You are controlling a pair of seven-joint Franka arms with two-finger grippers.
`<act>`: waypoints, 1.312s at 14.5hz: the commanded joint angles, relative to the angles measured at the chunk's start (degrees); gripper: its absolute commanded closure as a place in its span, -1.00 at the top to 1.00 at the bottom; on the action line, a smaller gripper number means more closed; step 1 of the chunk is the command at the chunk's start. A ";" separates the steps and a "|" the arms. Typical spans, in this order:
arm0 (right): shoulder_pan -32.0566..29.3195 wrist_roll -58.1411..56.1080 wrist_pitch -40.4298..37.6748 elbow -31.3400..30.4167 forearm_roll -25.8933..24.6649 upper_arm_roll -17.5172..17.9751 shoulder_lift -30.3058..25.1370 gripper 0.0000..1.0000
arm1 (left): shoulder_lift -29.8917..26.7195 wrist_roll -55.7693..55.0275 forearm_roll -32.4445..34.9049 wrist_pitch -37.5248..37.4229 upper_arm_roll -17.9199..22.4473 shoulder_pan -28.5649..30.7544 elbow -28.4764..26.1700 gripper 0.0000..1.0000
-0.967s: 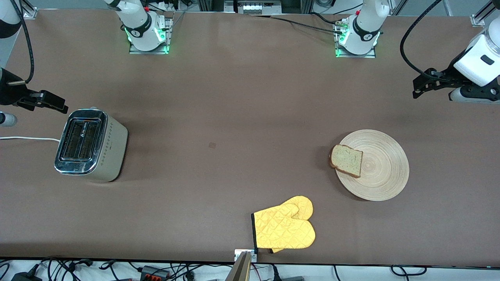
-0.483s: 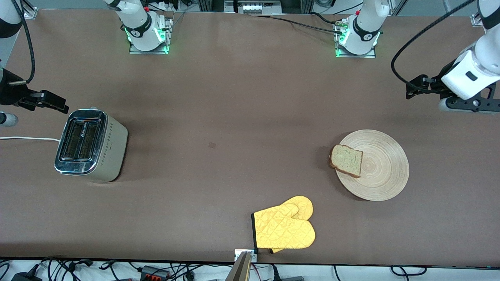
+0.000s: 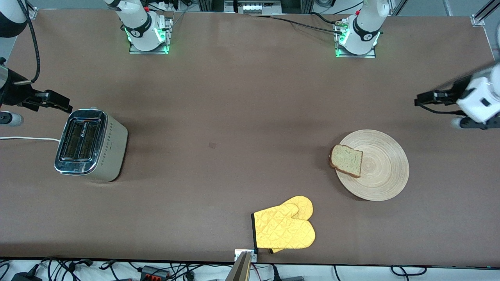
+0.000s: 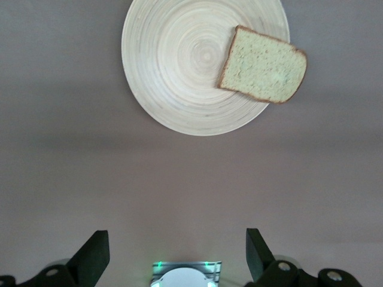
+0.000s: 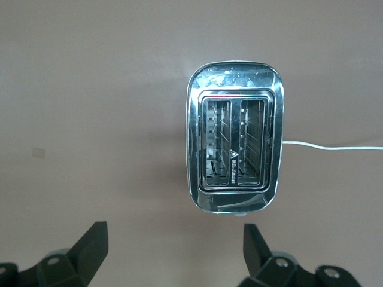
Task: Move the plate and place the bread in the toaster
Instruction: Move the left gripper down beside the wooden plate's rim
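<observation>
My left gripper grabs the plate by the bare rim point(image 3: 406, 168) opposite the bread next, to move the plate with its bread toward the toaster point(image 3: 91, 145).
The light-wood plate point(image 3: 381, 173) point(image 4: 179, 66) lies toward the left arm's end of the table. The bread point(image 3: 347, 160) point(image 4: 263, 66) rests on its rim on the side facing the toaster, overhanging a little. The toaster point(image 3: 91, 145) point(image 5: 234, 152) stands at the right arm's end with both slots empty. My left gripper point(image 3: 427, 97) point(image 4: 178, 242) hangs open and empty in the air, over the table beside the plate. My right gripper point(image 3: 50, 100) point(image 5: 175, 233) hovers open and empty just beside the toaster.
A yellow oven mitt point(image 3: 283, 228) lies near the table's front edge, nearer to the camera than the plate. The toaster's white cord point(image 3: 27, 138) point(image 5: 335, 146) runs off the right arm's end of the table. Both arm bases point(image 3: 148, 35) point(image 3: 357, 39) stand along the back edge.
The left arm's hand has swung about and now sits lower over the table's end beside the plate. The right gripper has shifted only slightly. Plate, bread and toaster have not moved.
</observation>
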 commanded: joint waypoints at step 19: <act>0.11 0.22 -1.15 0.59 -0.36 -0.25 -0.06 1.00 | 42.93 56.51 -44.57 16.28 -0.25 20.85 5.47 -0.14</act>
